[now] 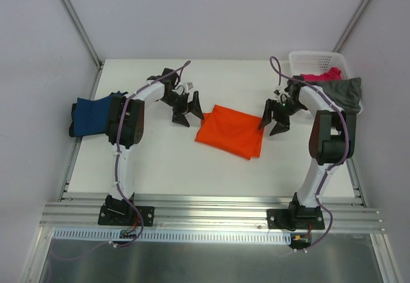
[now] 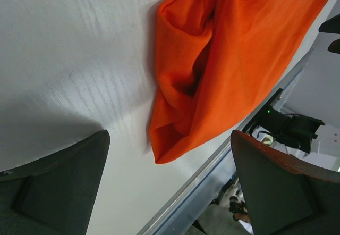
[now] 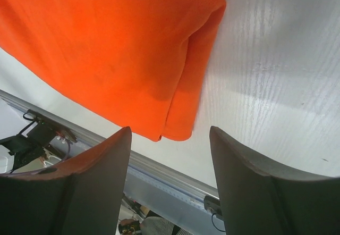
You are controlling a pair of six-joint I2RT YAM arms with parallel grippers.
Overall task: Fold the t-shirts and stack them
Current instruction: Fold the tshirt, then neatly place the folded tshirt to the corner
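Note:
I should grab the folded orange t-shirt with my left gripper by its bunched edge facing the navy t-shirt, so it trails folded onto the stack.
The orange t-shirt [image 1: 230, 131] lies folded in the middle of the table, its layers bunched at the left edge [image 2: 228, 59]. My left gripper [image 1: 190, 115] hovers just left of it, open and empty [image 2: 170, 184]. Just right of the shirt, my right gripper [image 1: 272, 126] is open too, with nothing between its fingers [image 3: 169, 176]; the shirt's folded corner [image 3: 106, 49] lies ahead of them. A navy t-shirt [image 1: 90, 116] lies at the table's left edge. The magenta t-shirt [image 1: 323, 75] and the grey-olive t-shirt [image 1: 343, 91] sit at the basket.
The white lattice basket [image 1: 318, 60] stands at the back right corner, with the grey-olive cloth draped over its near rim. An aluminium rail [image 1: 211, 209] runs along the table's near edge by the arm bases.

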